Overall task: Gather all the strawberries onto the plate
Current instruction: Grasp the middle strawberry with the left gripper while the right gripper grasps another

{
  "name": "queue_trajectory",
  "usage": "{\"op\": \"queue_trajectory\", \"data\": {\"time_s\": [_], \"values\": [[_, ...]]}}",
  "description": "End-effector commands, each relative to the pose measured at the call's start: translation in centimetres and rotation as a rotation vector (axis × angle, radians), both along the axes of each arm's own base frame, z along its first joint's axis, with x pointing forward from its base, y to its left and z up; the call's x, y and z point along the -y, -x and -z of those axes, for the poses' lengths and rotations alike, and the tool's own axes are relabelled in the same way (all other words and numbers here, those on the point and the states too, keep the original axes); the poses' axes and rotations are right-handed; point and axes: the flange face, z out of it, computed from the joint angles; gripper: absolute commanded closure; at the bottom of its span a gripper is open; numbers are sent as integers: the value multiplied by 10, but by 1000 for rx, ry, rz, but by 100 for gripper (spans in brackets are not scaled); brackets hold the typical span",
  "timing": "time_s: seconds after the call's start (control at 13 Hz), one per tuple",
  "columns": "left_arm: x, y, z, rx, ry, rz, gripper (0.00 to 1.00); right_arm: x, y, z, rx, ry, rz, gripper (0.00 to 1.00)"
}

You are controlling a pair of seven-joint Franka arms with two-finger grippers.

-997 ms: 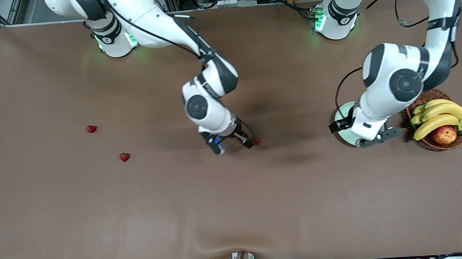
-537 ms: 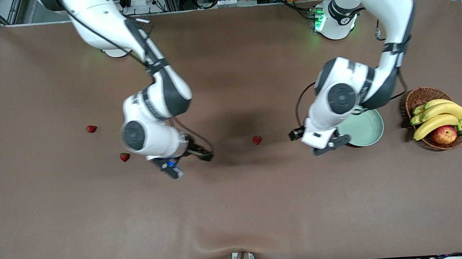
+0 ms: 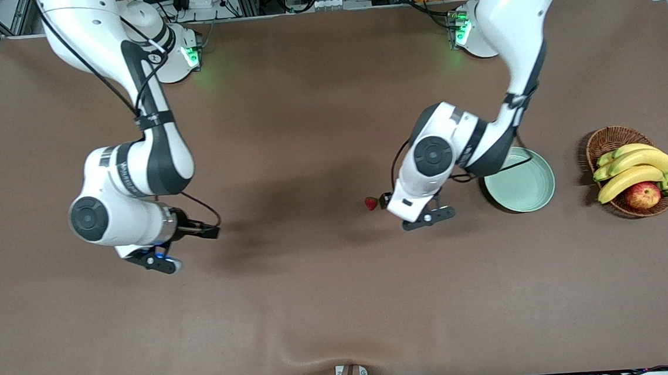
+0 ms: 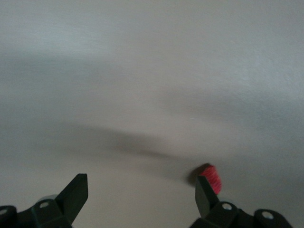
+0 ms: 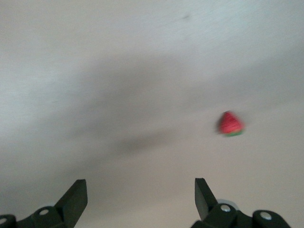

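Observation:
My left gripper will next collect the strawberry into the plate, so it will grip the strawberry by its plump red body.
One strawberry lies on the brown table near its middle. My left gripper is open and low beside it, between it and the plate. In the left wrist view the berry sits just outside one fingertip, not between the two. The mint-green plate holds nothing that I can see. My right gripper is open and empty over the table toward the right arm's end. Its wrist view shows a second strawberry on the table ahead of it. In the front view the right arm hides the other two strawberries.
A brown wicker basket with bananas and an apple stands beside the plate, toward the left arm's end. The left arm's elbow overhangs the plate's rim.
My right gripper left the middle strawberry on the table and swept toward the right arm's end. My left gripper moved from over the plate to beside that strawberry, uncovering the plate.

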Motion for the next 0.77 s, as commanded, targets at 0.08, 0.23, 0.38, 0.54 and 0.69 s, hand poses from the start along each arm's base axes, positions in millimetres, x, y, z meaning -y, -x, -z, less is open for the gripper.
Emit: {"op": "queue_trajectory", "data": {"time_s": [0.08, 0.23, 0.38, 0.54, 0.69], "values": [[38, 1, 38, 39, 9, 74, 0, 52, 18, 13, -24, 43, -125, 0], [41, -3, 41, 41, 14, 72, 0, 80, 26, 30, -11, 49, -165, 0], [50, -2, 44, 43, 19, 68, 3, 94, 36, 53, 22, 72, -157, 0], [53, 2, 50, 35, 16, 59, 9, 96, 36, 63, 46, 82, -151, 7], [57, 4, 48, 34, 19, 17, 14, 98, 36, 72, 54, 91, -143, 13]]}}
